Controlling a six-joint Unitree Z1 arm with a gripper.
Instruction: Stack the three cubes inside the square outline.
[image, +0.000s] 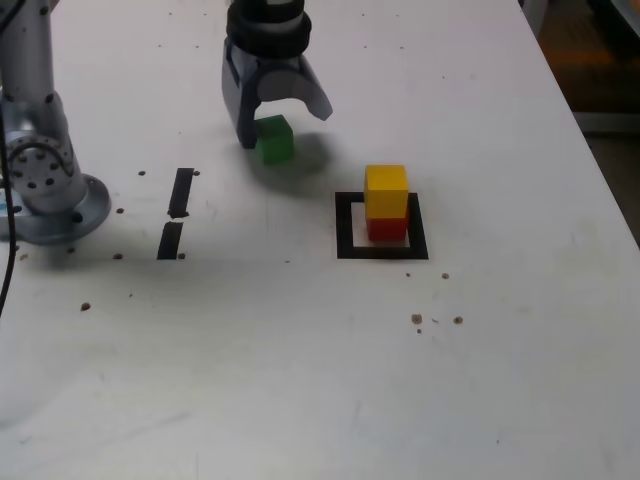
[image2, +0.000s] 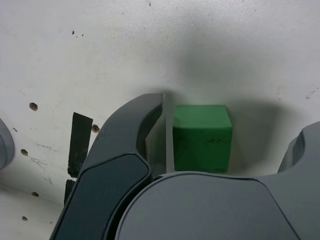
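Observation:
My gripper's finger reaches down beside the green cube's side (image: 275, 145), so my gripper should close on the green cube now.
The green cube (image: 275, 140) (image2: 202, 137) rests on the white table in the back half of the exterior view. My gripper (image: 283, 122) (image2: 225, 145) is lowered over it and open, its jaws standing on either side of the cube. In the wrist view one finger pad (image2: 167, 135) lies close against the cube's side, while the other finger stands apart from it. Toward the exterior view's right, the yellow cube (image: 386, 190) sits on top of the red cube (image: 387, 229), both inside the square outline (image: 346, 225).
Two short black strips (image: 181, 192) (image: 170, 240) lie at the exterior view's left, both also in the wrist view (image2: 80, 145). The arm's metal base (image: 40, 170) stands at the far left. The table's edge (image: 600, 150) runs along the right. Small brown specks dot the surface.

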